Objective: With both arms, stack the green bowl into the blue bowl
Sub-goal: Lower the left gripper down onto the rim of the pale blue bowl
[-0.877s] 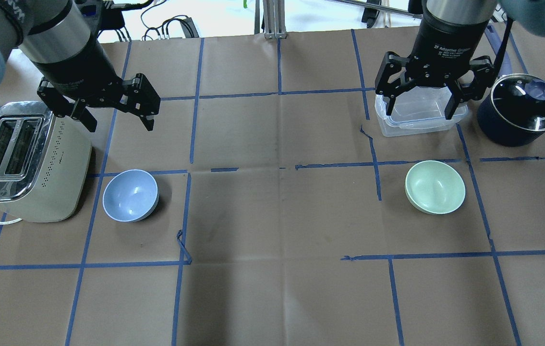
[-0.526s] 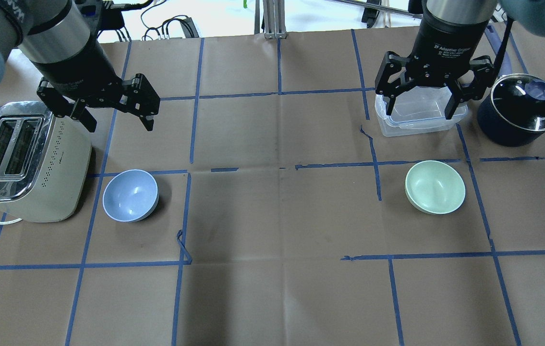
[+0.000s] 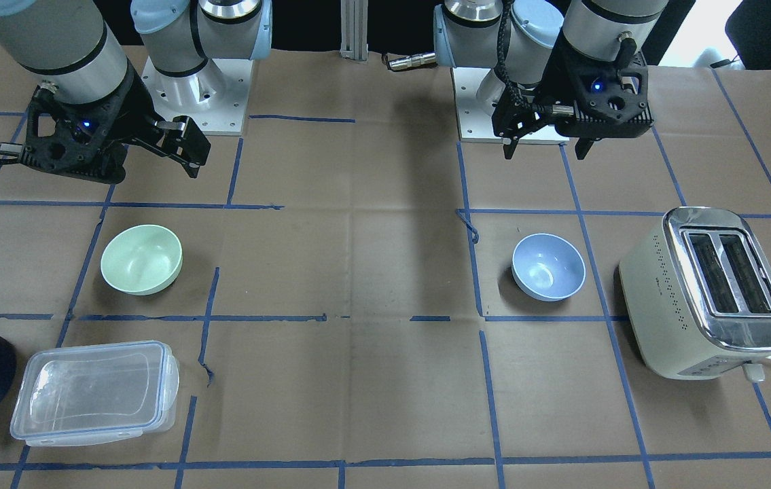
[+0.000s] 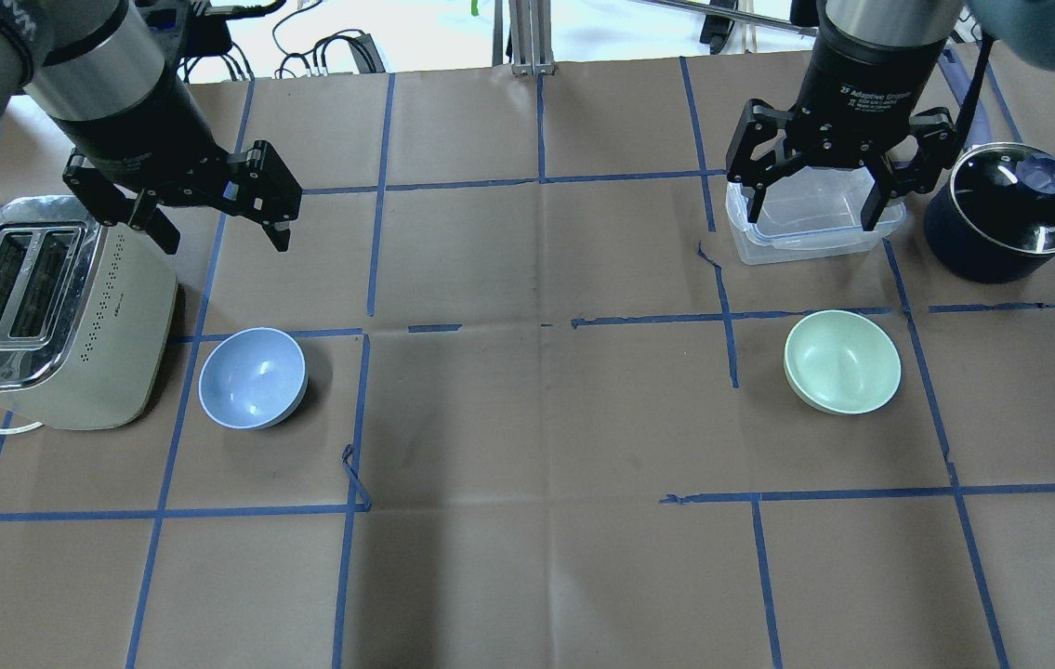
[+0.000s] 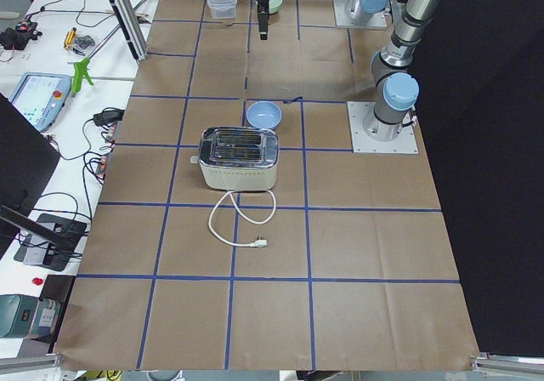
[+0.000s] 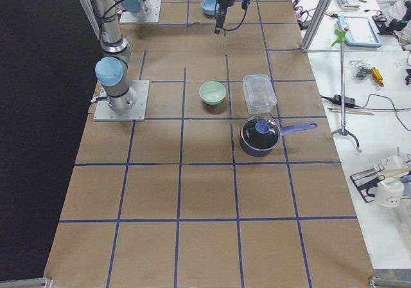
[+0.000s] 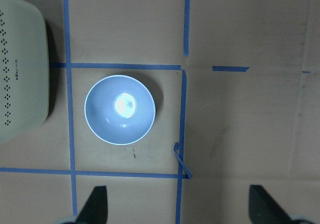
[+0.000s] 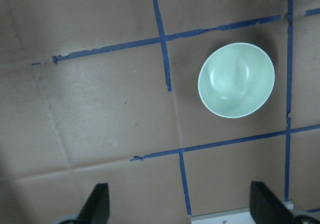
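Next, my right gripper grabs the green bowl by its rim [image 3: 142, 227], to stack it into the blue bowl [image 3: 547, 269].
The pale mint-green bowl [image 4: 842, 361] sits upright and empty on the right side of the table; it also shows in the right wrist view [image 8: 236, 80] and the front view [image 3: 141, 259]. The pale blue bowl [image 4: 253, 377] sits upright and empty on the left side, next to a toaster; it also shows in the left wrist view [image 7: 120, 109] and the front view [image 3: 548, 266]. My left gripper [image 4: 227, 243] is open and empty, high above the table beyond the blue bowl. My right gripper [image 4: 811, 221] is open and empty, high above the table near the green bowl.
A cream toaster [image 4: 53, 316] stands just left of the blue bowl. A clear blue-rimmed container [image 4: 806, 243] and a dark pot with a glass lid [image 4: 1010, 209] stand beyond the green bowl. A curl of loose blue tape [image 4: 355, 474] lies near the blue bowl.
My left gripper has shifted slightly to the left and away from me, still open. The right gripper and both bowls have not moved.
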You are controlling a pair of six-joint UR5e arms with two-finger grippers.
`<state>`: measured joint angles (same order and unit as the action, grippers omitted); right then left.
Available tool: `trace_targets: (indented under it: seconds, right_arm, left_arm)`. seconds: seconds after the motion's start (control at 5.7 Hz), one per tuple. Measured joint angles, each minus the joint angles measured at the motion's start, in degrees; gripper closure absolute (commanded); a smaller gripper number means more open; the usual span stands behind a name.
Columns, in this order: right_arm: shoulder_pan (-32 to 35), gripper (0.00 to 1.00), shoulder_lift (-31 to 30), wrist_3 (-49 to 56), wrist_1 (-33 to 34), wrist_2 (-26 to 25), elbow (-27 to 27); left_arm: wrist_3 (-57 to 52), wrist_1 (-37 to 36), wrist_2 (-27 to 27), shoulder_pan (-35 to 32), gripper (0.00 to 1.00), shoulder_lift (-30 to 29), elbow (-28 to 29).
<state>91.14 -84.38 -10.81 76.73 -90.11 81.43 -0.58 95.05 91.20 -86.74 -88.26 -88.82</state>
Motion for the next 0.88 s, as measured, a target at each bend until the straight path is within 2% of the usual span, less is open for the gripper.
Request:
trace_targets:
  seconds: [0.35,0.88]
  right_arm:
    - [0.0,0.00,0.0,-0.1,0.0,0.1,0.0]
    - [0.0,0.00,0.0,-0.1,0.0,0.1,0.0]
  left_arm:
    - [-4.1,-3.2,-0.5,2.4,0.02,-2.2,-3.2]
    - [-5.6,-19.3,-0.5,3.2,0.04,-8.1,-14.2]
